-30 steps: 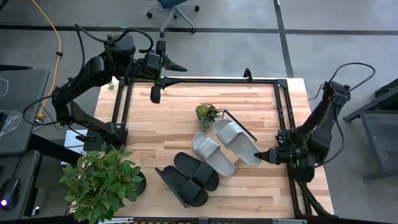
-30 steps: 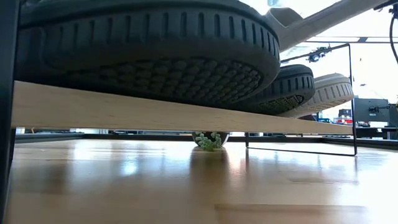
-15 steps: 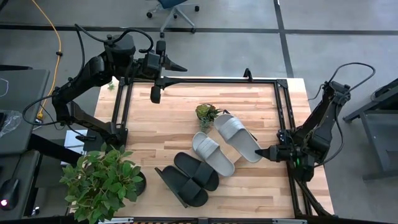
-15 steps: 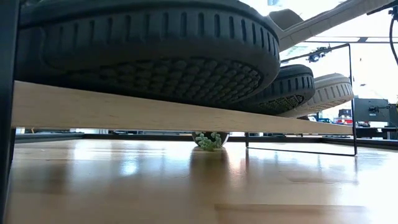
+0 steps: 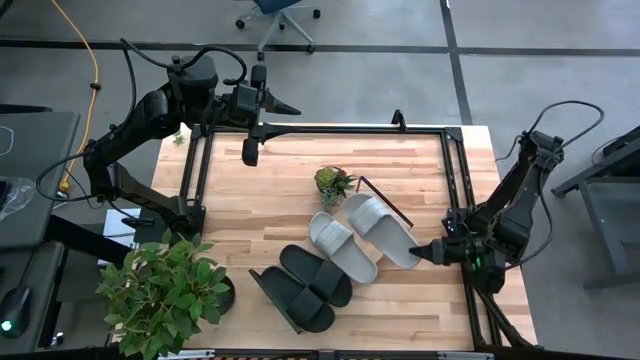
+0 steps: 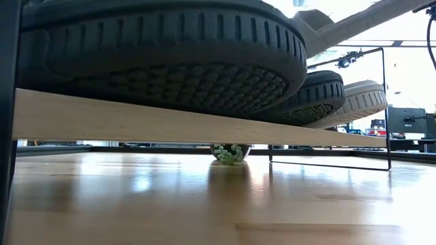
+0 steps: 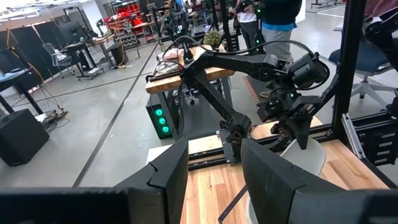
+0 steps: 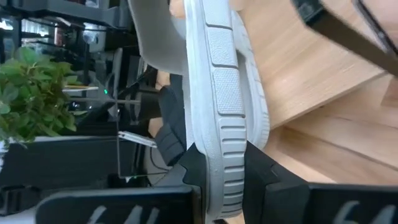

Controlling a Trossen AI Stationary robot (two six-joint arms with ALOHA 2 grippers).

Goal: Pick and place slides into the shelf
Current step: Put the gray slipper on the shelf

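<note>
The grey slide's sole (image 8: 211, 106) hangs above the wooden shelf (image 8: 311, 74) in the right wrist view. The slide goes lower in my right gripper next, before its release.
Several slides lie side by side on the shelf (image 6: 136, 122), a low wooden plank set slantwise on the table. Two are black (image 5: 315, 275) (image 5: 295, 298) and two light grey (image 5: 343, 247) (image 5: 380, 228). In the low view the black soles (image 6: 170, 61) rest on the plank. My right gripper (image 5: 420, 254) is at the table's right side, shut on the rightmost grey slide (image 8: 217, 74). My left gripper (image 5: 285, 105) hangs open, high over the table's far left corner, with nothing between its fingers (image 7: 168, 174). My right gripper pinches the grey slide's sole at the end away from the strap (image 8: 222, 163). One finger (image 8: 193, 174) is on the footbed side and the other (image 8: 258, 174) on the underside. The fingers come from the table's right, slanting down, along the slide. The slide lies over the shelf's right end.
A small potted plant (image 5: 332, 182) stands just beyond the grey slides, beside the shelf's thin black end frame (image 5: 388, 202). A big leafy plant (image 5: 165, 290) fills the near left corner. Black rails (image 5: 350, 130) border the tabletop.
</note>
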